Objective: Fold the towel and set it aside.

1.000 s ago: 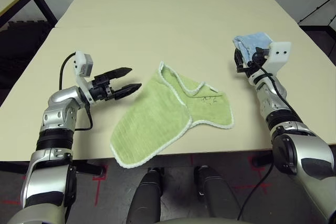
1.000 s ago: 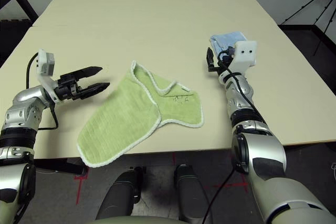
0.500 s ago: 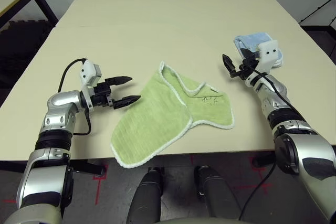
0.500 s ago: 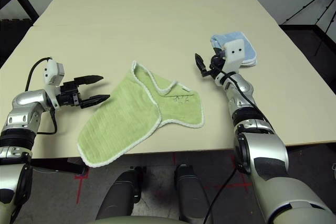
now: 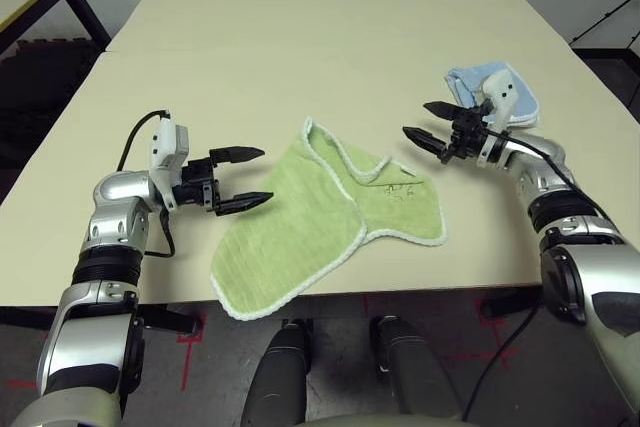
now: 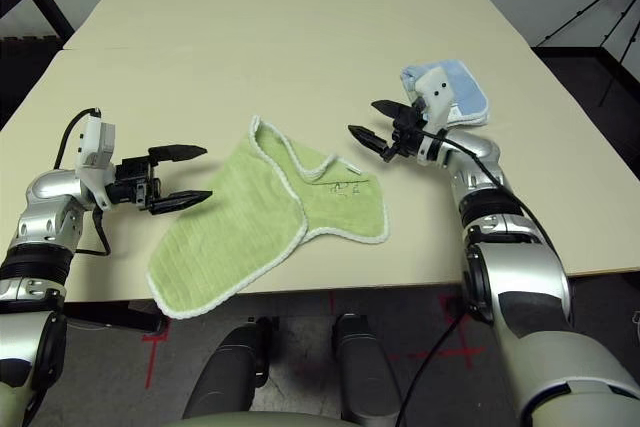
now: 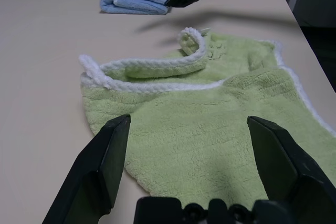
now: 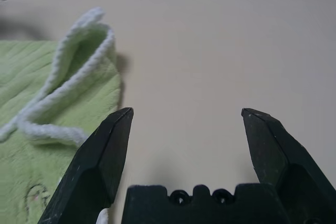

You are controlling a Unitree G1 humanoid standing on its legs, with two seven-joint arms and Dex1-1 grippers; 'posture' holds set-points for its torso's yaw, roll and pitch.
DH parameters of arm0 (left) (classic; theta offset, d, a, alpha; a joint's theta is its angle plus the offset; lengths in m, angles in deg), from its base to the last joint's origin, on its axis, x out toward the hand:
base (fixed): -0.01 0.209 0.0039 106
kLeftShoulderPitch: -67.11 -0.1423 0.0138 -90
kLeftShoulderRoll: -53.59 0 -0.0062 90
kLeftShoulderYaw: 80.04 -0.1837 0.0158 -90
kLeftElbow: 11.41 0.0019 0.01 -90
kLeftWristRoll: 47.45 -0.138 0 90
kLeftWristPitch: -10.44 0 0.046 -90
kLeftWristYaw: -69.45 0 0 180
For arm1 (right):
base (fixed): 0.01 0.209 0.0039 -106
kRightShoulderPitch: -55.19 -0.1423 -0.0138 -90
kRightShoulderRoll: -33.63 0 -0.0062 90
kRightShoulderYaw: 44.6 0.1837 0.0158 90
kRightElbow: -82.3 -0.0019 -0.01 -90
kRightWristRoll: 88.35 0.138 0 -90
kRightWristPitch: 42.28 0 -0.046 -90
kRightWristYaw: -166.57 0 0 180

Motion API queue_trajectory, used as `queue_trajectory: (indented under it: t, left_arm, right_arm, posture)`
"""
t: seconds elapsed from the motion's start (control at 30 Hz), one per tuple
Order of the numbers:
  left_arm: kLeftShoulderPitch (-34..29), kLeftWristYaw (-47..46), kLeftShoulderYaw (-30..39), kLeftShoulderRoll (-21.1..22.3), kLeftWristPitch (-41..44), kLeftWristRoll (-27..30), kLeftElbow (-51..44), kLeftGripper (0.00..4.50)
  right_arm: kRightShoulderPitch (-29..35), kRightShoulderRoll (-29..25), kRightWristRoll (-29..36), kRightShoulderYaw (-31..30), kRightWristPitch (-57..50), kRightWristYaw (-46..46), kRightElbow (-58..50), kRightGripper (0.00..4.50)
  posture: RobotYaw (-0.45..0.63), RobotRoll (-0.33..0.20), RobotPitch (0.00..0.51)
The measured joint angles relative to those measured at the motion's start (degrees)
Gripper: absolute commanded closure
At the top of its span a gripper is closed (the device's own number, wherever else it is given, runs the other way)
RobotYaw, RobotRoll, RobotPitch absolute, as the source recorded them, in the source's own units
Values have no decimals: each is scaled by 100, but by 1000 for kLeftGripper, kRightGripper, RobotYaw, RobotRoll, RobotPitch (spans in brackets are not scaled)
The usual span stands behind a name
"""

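Note:
The white corded edge (image 5: 385, 163) stands up in a loop while the rest of the towel (image 5: 320, 217) lies slack, so my right gripper should pinch that edge next.
The light green towel (image 5: 320, 217) lies rumpled near the table's front edge, its far part folded over so the white edging forms a loop (image 7: 157, 66). My left gripper (image 5: 247, 178) hovers open just left of the towel, fingers pointing at it. To the towel's right, my right gripper (image 5: 428, 122) is open above the table, pointing toward the towel's far right corner (image 8: 84, 61). Neither gripper touches the cloth.
A small folded light blue cloth (image 5: 492, 87) lies behind my right wrist at the right. The cream table (image 5: 320, 37) stretches far back. A dark table frame (image 5: 60, 7) stands at the far left, and a tripod leg (image 6: 600, 7) at the far right.
My right gripper swung down and left from in front of the blue cloth toward the towel. My left gripper rolled and shifted slightly toward the towel. The towel stayed put.

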Motion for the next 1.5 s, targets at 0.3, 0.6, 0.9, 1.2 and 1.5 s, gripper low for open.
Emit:
queue_trajectory:
  t: [0.3, 0.6, 0.9, 1.2, 1.5]
  left_arm:
    - [-177, -157, 1, -2, 172, 1, -293, 0]
    - [-179, -217, 1, -2, 223, 0, -331, 0]
    - [-179, -217, -2, -1, 329, 0, -427, 0]
    - [-247, -218, -2, 0, 421, 0, -498, 0]
    - [-246, -218, -2, 8, 516, 0, -526, 0]
  right_arm:
    - [-79, -170, -731, -731, 1004, -748, 359, 27]
    - [-368, -64, -927, -795, 1435, -761, 609, 27]
    - [-551, 130, -1175, -931, 1328, -805, 729, 414]
    - [-563, 205, -1265, -966, 1253, -838, 734, 3670]
    - [-562, 204, -1323, -974, 1239, -1011, 734, 4470]
  posture:
    - [36, 0, 145]
    - [37, 0, 148]
    - [43, 0, 150]
    - [42, 0, 153]
    - [38, 0, 151]
